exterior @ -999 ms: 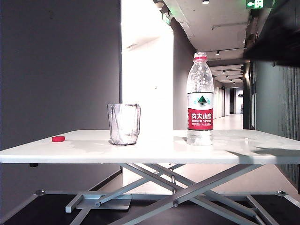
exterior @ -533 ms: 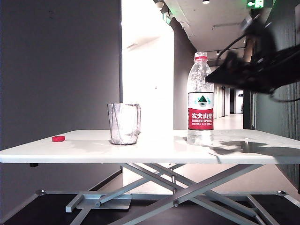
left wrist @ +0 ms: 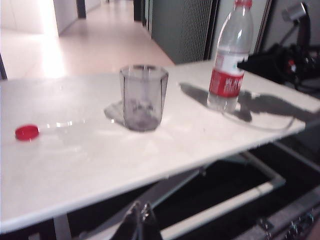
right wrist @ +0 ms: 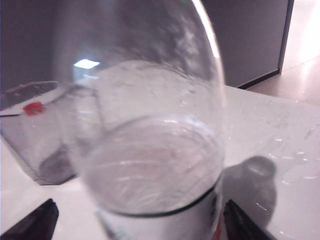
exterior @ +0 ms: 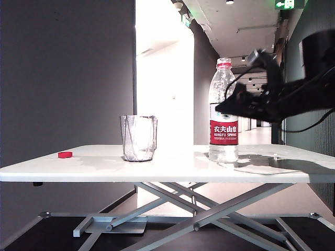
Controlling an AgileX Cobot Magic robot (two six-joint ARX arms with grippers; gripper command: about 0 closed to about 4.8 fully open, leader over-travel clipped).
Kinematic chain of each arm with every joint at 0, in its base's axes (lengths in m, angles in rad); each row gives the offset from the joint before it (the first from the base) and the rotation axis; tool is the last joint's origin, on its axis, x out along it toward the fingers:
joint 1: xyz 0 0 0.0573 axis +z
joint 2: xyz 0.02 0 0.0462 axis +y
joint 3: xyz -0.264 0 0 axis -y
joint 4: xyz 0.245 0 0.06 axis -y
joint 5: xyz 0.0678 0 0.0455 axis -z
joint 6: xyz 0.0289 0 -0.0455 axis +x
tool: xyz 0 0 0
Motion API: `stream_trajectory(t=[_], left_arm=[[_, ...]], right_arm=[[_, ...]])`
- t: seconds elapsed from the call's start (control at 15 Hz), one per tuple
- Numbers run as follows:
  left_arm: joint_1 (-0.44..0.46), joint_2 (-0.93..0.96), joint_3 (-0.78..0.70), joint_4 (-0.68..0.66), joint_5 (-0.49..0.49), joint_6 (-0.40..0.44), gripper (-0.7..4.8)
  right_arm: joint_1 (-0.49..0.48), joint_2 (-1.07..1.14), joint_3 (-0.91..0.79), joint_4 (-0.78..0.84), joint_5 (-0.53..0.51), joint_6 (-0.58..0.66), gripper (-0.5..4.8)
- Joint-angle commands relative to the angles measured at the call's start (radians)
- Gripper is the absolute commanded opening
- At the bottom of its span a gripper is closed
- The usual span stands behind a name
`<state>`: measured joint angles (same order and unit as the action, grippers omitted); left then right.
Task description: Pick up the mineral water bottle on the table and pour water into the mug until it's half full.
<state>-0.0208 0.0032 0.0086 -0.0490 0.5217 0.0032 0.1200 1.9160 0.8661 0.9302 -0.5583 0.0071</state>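
My right gripper should pour from the bottle into the mug. It needs to grab the bottle by the top of its label next, so that the bottle's opening stays free.
The mineral water bottle stands upright on the white table, right of the middle, with no cap on its red neck ring. It holds water. My right gripper is open at the top of the label, with one dark fingertip on each side of the bottle and a gap to each. The clear faceted mug stands to the left of the bottle, apart from it. My left gripper is shut on nothing, low in front of the table edge and hidden from the exterior view.
A small red cap lies near the table's left end. Water drops and a wet patch show on the tabletop right of the bottle. The right arm's cables hang over the table's right end. A scissor frame stands under the table.
My right arm has swung down from the upper right corner and moved left to the bottle, so its open fingers now straddle it. Bottle, mug and cap have not moved.
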Motion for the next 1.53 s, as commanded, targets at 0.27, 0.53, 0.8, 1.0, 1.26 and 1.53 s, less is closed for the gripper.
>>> stream_trajectory(t=[0.27, 0.53, 0.8, 1.0, 1.26, 1.53], left_arm=[[0.000, 0.001, 0.002, -0.027, 0.002, 0.027, -0.05], [0.000, 0.001, 0.002, -0.029, 0.002, 0.027, -0.05], [0.000, 0.001, 0.002, -0.034, 0.002, 0.027, -0.05], [0.000, 0.001, 0.002, -0.034, 0.002, 0.031, -0.05], [0.000, 0.001, 0.002, -0.037, 0.002, 0.031, -0.05], [0.000, 0.001, 0.002, -0.059, 0.002, 0.034, -0.05]], right_arm=[[0.011, 0.108, 0.123, 0.020, -0.005, 0.001, 4.79], [0.020, 0.153, 0.176, 0.011, 0.007, 0.011, 4.79], [0.019, 0.153, 0.177, 0.009, 0.044, 0.003, 4.79], [0.019, 0.153, 0.177, 0.012, 0.044, -0.012, 4.79], [0.019, 0.153, 0.177, 0.012, 0.043, -0.011, 4.60], [0.019, 0.153, 0.177, 0.013, 0.040, -0.011, 2.89]])
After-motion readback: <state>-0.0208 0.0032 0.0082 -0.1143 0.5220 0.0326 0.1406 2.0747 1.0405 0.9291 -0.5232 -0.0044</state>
